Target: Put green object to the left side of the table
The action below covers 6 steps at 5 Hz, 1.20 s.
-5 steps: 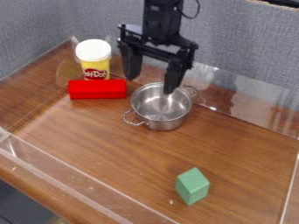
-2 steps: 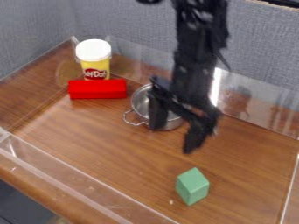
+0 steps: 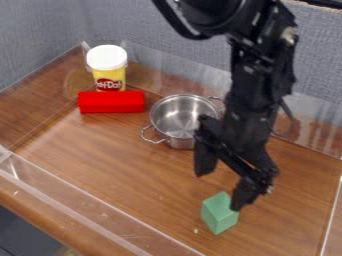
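My gripper grips the green object by its upper end (image 3: 221, 203) next, to put the object on the left side of the table.
The green object (image 3: 221, 214) is a small matte cube resting on the table (image 3: 94, 150) near its front right. My gripper (image 3: 229, 181) hangs open just above and slightly behind the cube, pointing straight down. Its two black fingers (image 3: 206, 160) stand wide apart with nothing between them. The arm rises up and back from there, hiding part of the right side of the table.
A steel pot (image 3: 179, 120) sits mid-table, just behind the gripper. A red rectangular block (image 3: 111, 101) lies at the back left, with a white-lidded tub (image 3: 107, 68) behind it. Low clear plastic walls (image 3: 54, 190) edge the tabletop.
The gripper has come down and forward from above the pot to just over the green cube, rolling about its axis on the way. Its jaws stayed open.
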{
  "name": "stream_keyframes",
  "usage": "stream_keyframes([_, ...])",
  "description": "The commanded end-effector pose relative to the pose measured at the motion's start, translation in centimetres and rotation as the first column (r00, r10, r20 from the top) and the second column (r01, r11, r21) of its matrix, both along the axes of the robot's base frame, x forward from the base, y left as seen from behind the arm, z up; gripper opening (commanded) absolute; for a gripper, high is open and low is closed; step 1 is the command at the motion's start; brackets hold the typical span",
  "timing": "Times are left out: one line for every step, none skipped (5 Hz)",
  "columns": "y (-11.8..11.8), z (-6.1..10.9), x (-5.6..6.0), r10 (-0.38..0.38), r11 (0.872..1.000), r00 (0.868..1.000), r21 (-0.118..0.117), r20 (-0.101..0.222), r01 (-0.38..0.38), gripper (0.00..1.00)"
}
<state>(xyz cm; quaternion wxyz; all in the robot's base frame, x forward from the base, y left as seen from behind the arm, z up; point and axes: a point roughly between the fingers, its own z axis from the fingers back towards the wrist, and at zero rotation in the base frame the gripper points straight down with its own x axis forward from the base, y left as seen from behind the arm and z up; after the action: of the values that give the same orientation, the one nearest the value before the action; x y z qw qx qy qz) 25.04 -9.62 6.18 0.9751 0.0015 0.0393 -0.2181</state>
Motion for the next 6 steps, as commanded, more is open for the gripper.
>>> stream_keyframes([-0.5,-0.6,0.2,-0.019,1.0,1.0,-0.004,0.015,0.019,1.0])
stream_keyframes([-0.7,-2.3,0.1,-0.041,0.999,0.999,0.006,0.0,0.041,1.0])
stream_keyframes([-0.7,-3.5,0.1,-0.057,0.998,0.998,0.012,-0.01,0.057,1.0])
stream_keyframes([-0.6,-3.4,0.1,-0.066,0.998,0.998,0.017,-0.018,0.067,0.0])
stream_keyframes([-0.4,-3.3,0.1,-0.069,0.997,0.997,0.019,-0.017,0.069,0.0])
stream_keyframes([-0.1,-3.1,-0.1,-0.066,0.998,0.998,0.023,-0.014,0.066,0.0])
